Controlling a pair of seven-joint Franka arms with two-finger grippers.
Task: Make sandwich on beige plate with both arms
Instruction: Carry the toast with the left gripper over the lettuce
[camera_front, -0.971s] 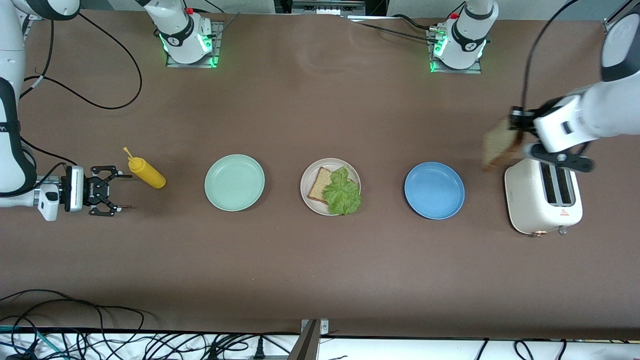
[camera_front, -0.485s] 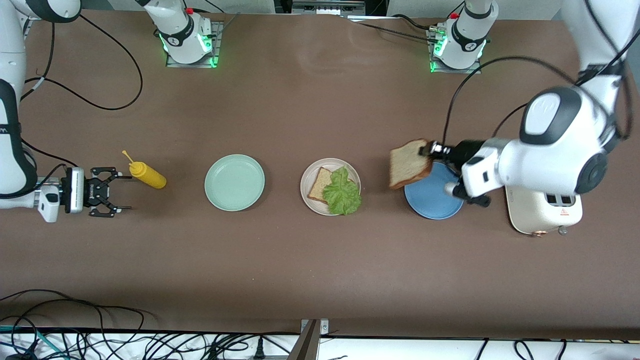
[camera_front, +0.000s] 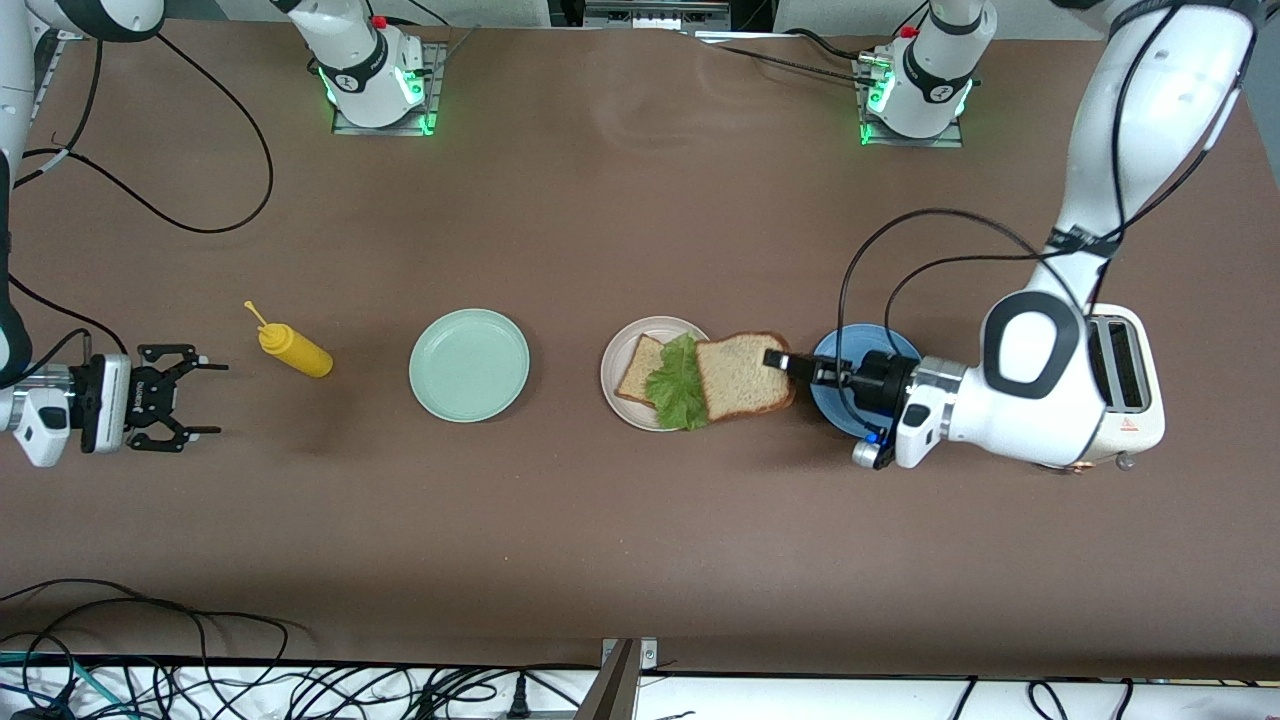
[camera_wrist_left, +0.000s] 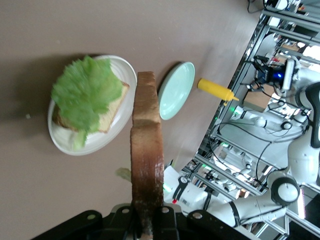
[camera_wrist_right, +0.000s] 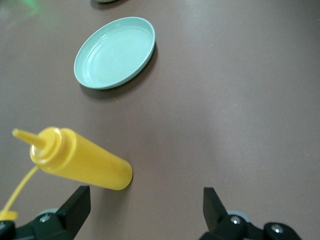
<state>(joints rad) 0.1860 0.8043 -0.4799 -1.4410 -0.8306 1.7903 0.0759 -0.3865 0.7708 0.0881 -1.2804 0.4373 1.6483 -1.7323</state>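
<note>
The toast slice hangs above and largely to one side of the green lettuce leaf, so the slice would miss if I opened my left gripper now. I should first move my left gripper about 11 cm across, over the lettuce, and about 10 cm down, then let go of the toast.
The beige plate (camera_front: 615, 360) holds one toast slice (camera_front: 634, 370) with a green lettuce leaf (camera_front: 680, 385) on it. My left gripper (camera_front: 778, 362) is shut on a second toast slice (camera_front: 742, 376), held over the plate's edge toward the left arm's end and partly over the lettuce. In the left wrist view the held slice (camera_wrist_left: 147, 150) stands edge-on between the fingers (camera_wrist_left: 170, 220), with the plate (camera_wrist_left: 112, 135) and lettuce (camera_wrist_left: 85, 92) below. My right gripper (camera_front: 205, 398) is open and empty, low over the table near the right arm's end; it waits.
A yellow squeeze bottle (camera_front: 292, 347) lies beside the right gripper, also in the right wrist view (camera_wrist_right: 80, 160). A mint-green plate (camera_front: 469, 364) sits between bottle and beige plate. A blue plate (camera_front: 830, 350) lies under the left wrist. A cream toaster (camera_front: 1125, 390) stands at the left arm's end.
My left arm swung from the toaster over the blue plate to the beige plate, carrying the toast slice and turning it flat. My right gripper drew back a little from the bottle.
</note>
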